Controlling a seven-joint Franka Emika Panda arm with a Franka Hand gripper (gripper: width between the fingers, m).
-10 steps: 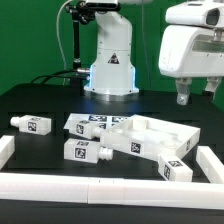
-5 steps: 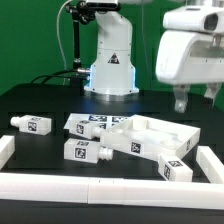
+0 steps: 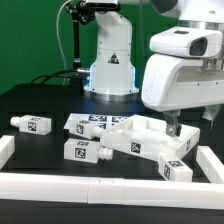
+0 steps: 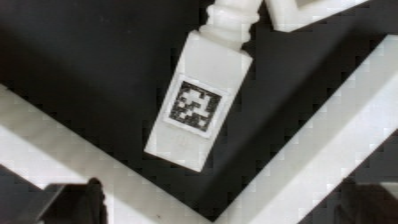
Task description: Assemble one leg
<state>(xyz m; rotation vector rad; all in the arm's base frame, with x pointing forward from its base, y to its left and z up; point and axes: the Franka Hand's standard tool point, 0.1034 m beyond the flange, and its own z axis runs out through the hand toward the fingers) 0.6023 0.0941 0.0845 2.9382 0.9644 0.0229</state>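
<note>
My gripper is to grab the leg by its tagged square body next, and that leaves the leg's narrow knobbed end free to join the tabletop.
Several white legs with black-and-white tags lie on the black table. One leg is at the exterior view's left, two are in the middle, and one is by the tabletop's near corner. The white tray-shaped tabletop lies at the right. My gripper hangs over the tabletop's right part, open and empty. In the wrist view a tagged leg lies on the table ahead of the gripper, with the dark fingertips well apart on either side.
A white fence runs along the table's front, with end pieces at the left and right. The arm's base stands at the back. White bars cross the wrist view beside the leg.
The gripper has come down and toward the exterior view's left, from high at the right to just above the tabletop's right part. The parts have not moved.
</note>
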